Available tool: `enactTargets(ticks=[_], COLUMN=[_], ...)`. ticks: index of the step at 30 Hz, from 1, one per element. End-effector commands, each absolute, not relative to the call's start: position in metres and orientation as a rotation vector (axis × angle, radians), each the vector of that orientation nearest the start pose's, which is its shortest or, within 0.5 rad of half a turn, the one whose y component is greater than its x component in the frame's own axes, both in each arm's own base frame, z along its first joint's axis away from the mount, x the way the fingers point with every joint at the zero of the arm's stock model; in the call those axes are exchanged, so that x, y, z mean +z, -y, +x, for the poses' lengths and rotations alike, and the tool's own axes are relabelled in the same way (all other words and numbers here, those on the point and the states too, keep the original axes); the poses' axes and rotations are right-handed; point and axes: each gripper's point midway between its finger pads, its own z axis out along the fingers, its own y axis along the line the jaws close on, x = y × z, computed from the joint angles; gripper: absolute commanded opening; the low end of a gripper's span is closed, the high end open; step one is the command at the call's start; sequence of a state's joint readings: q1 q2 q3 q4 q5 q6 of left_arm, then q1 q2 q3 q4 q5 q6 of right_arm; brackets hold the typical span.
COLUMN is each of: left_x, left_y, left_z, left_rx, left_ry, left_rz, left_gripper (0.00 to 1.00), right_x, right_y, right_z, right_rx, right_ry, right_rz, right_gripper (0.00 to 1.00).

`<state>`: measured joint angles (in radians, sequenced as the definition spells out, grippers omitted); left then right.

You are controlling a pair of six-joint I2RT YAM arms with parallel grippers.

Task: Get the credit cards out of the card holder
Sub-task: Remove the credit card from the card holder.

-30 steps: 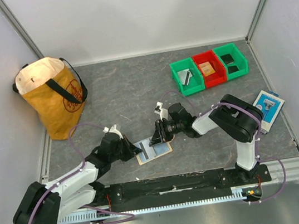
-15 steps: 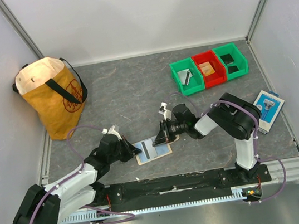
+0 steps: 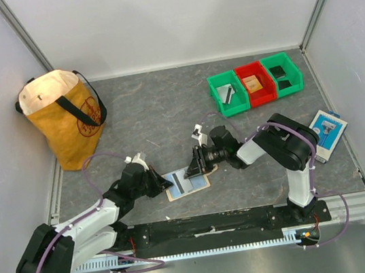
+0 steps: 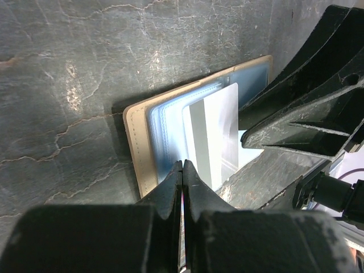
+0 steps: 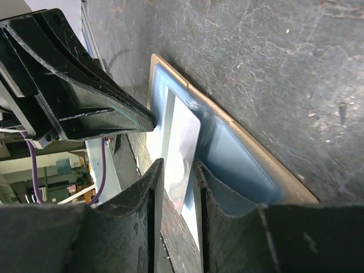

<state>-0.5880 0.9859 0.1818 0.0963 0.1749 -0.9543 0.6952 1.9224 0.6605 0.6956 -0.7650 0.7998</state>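
Observation:
The credit card is ready for my right gripper to close on. My fingers are on both sides of its raised edge (image 3: 189,183), one over the front of the card and one beside the blue pocket.
The card holder (image 3: 200,183) lies open on the table between the two arms, tan rim (image 4: 136,142) around a pale blue inner face. A glossy credit card (image 4: 219,131) with a dark stripe lies on that face, partly out of its pocket. My left gripper (image 4: 182,165) is shut, its tips pressing on the holder's left half (image 3: 164,181). My right gripper (image 5: 178,165) reaches in from the right (image 3: 192,169). Its jaws stand a narrow gap apart, with the near end of the credit card (image 5: 183,133) showing between them. Whether they touch the card I cannot tell.
A yellow tote bag (image 3: 63,120) stands at the back left. Green (image 3: 228,95), red (image 3: 255,84) and green (image 3: 282,75) bins sit at the back right. A blue-and-white packet (image 3: 326,129) lies by the right wall.
The right gripper has shifted slightly over the holder's right side. The left gripper, the holder and the card stay where they were.

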Motion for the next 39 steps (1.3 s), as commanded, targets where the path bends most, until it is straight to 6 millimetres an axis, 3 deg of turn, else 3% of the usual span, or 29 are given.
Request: enactTargets(ticks=[1,7,11,17,23,29,32,35,39], left_x=[0.017,0.017,0.017,0.020,0.025,0.036,0.044,0.057,0.079], left_y=[0.191,0.192,0.191,0.189,0.189,0.192,0.196,0.200,0.205], left_z=[0.173,0.172,0.172,0.173,0.176,0.183,0.188,0.193,0.200], left_rx=[-0.936,-0.943,-0.943,-0.931,-0.929,-0.945,-0.961,-0.984,-0.992], left_ry=[-2.475,-2.476,-2.470,-2.454,-2.440,-2.410,-2.395,-2.373,-2.350], left_rz=[-0.362,-0.359,-0.364,-0.369,-0.367,-0.358,-0.343,-0.324,-0.293], left_gripper=[0.02,0.02,0.02,0.02,0.02,0.02,0.02,0.13,0.53], right_x=[0.019,0.014,0.014,0.021,0.027,0.038,0.035,0.038,0.057], right_y=[-0.358,-0.359,-0.357,-0.334,-0.305,-0.291,-0.285,-0.277,-0.269], right_z=[0.198,0.199,0.200,0.213,0.226,0.231,0.230,0.232,0.240], right_rx=[1.589,1.587,1.578,1.503,1.254,1.165,1.138,1.087,0.990], right_ry=[-2.429,-2.439,-2.434,-2.433,-2.470,-2.462,-2.495,-2.486,-2.436], right_rz=[-0.433,-0.432,-0.441,-0.409,-0.508,-0.520,-0.519,-0.525,-0.573], right_gripper=[0.34,0.22,0.01,0.00,0.00,0.00,0.00,0.00,0.00])
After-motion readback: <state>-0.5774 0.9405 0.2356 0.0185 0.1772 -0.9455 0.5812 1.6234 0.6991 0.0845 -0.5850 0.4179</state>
